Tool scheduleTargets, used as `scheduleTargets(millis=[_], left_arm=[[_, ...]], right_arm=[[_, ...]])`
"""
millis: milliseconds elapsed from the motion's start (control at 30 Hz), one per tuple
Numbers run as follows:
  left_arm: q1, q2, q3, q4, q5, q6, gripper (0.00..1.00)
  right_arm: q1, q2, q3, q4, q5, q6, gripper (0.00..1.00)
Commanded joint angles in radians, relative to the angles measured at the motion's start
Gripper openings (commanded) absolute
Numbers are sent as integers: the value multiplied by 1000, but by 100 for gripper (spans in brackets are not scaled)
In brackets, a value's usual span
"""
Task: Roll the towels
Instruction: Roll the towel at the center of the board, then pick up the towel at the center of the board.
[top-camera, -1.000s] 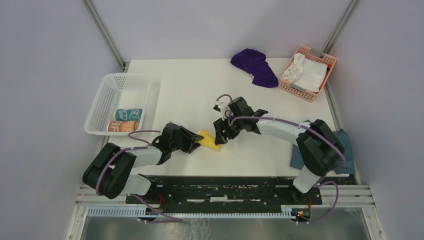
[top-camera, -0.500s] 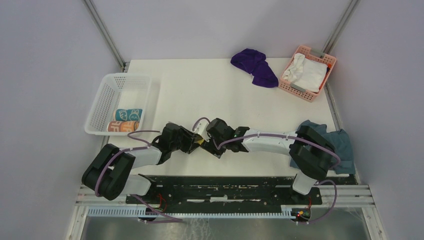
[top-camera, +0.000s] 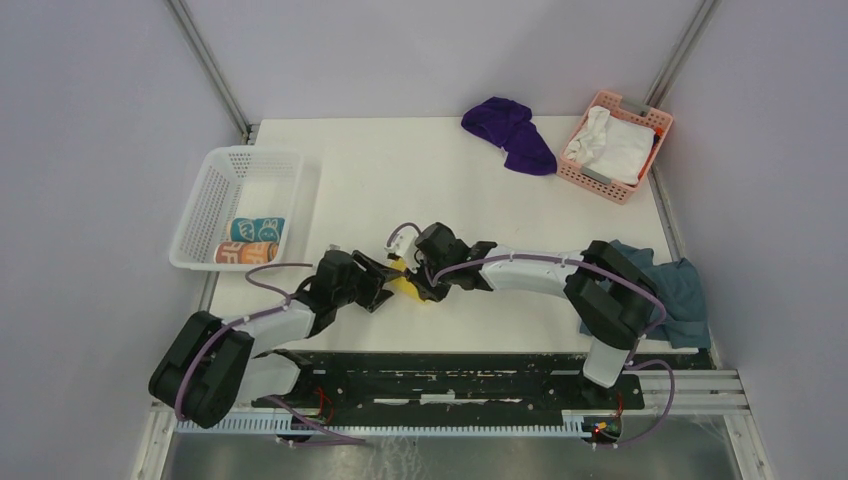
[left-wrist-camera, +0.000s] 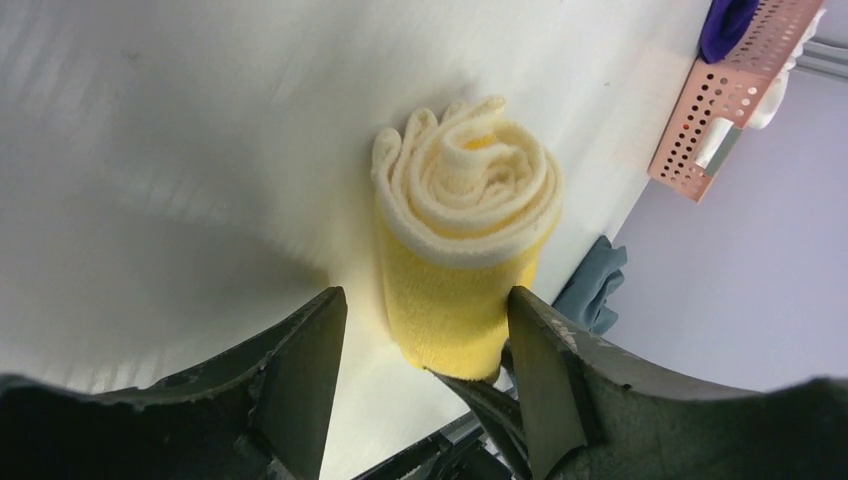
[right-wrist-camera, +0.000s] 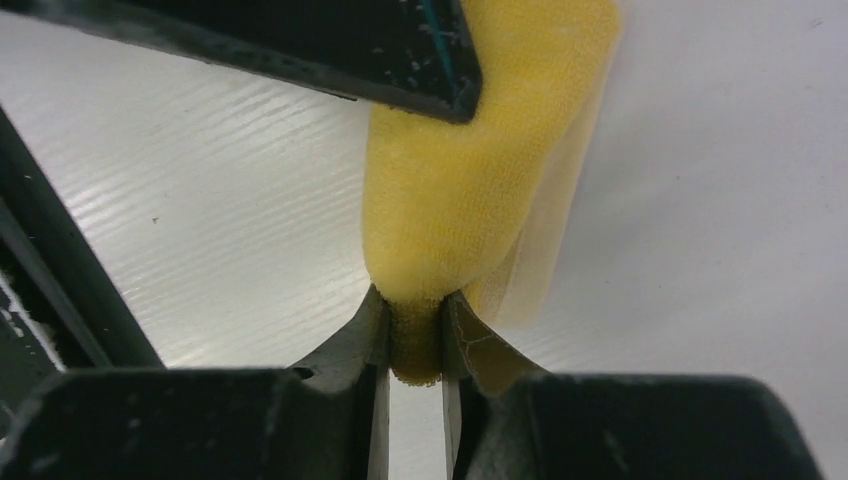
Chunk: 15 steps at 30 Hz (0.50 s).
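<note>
Next, my left gripper grabs the rolled yellow towel (top-camera: 405, 284) across its sides, which keeps it rolled to set in the white basket (top-camera: 200, 200).
A pale yellow towel (top-camera: 405, 283), rolled into a tight cylinder (left-wrist-camera: 465, 250), lies near the table's front middle between my two grippers. My left gripper (left-wrist-camera: 425, 385) is open with its fingers either side of the roll's near end, the left one clearly apart from it. My right gripper (right-wrist-camera: 415, 345) is shut on a pinch of the yellow towel (right-wrist-camera: 470, 180) at its other end. A deep purple towel (top-camera: 510, 135) lies crumpled at the back. A teal towel (top-camera: 256, 229) and a peach-orange towel (top-camera: 246, 253) lie rolled in the white basket (top-camera: 200, 200).
A pink basket (top-camera: 655, 120) at the back right holds a white cloth (top-camera: 610, 145). A dull blue-grey cloth (top-camera: 680, 295) hangs over the table's right edge beside the right arm. The left gripper's finger (right-wrist-camera: 400, 60) crosses the top of the right wrist view.
My right gripper has swung left onto the roll and shut on the yellow towel. My left gripper has opened wider and let go of the roll.
</note>
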<state>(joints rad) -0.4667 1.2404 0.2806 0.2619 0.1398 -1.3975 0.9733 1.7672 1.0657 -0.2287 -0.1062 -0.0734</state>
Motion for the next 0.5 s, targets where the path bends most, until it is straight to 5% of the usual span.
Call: scheduleTargets(millis=[0, 467], left_arm=[[-2, -84, -49, 13, 3, 32, 68], [-36, -35, -68, 202, 0, -13, 68]], right_arm=[[-52, 39, 21, 23, -235, 80, 19], [-107, 104, 37, 80, -374, 181, 19]])
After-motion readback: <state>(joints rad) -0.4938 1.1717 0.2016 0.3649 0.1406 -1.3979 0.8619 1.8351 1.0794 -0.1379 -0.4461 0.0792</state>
